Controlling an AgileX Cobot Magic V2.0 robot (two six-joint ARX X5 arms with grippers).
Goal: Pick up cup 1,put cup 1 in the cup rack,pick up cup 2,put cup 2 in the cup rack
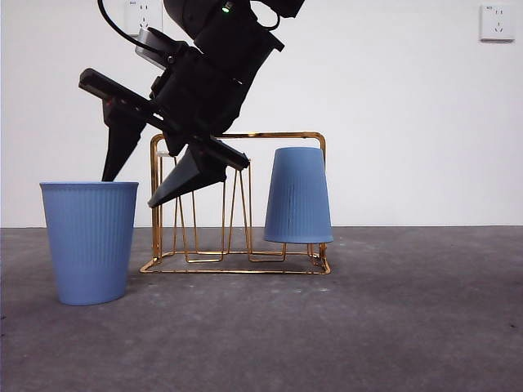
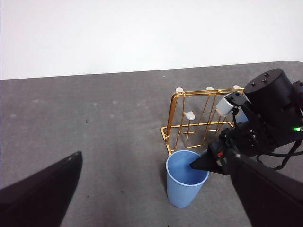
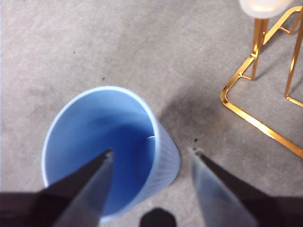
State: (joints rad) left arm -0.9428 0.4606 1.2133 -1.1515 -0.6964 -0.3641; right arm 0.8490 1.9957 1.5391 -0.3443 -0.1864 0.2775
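Observation:
I should next grab the upright blue cup by the cup's rim with my right gripper, so that I can hang the cup in the rack.
An upright blue ribbed cup stands on the table left of the gold wire cup rack. A second blue cup sits upside down on the rack's right prongs. My right gripper is open and straddles the upright cup's wall nearest the rack. The right wrist view shows one jaw inside the cup and the other outside it, with the right gripper not touching the rim. My left gripper is open and hangs high, away from the cup and the cup rack.
The grey table ends at a white wall with power sockets. The rack's white-capped prongs stand close beside the upright cup. The right arm's dark body hides part of the rack in the left wrist view.

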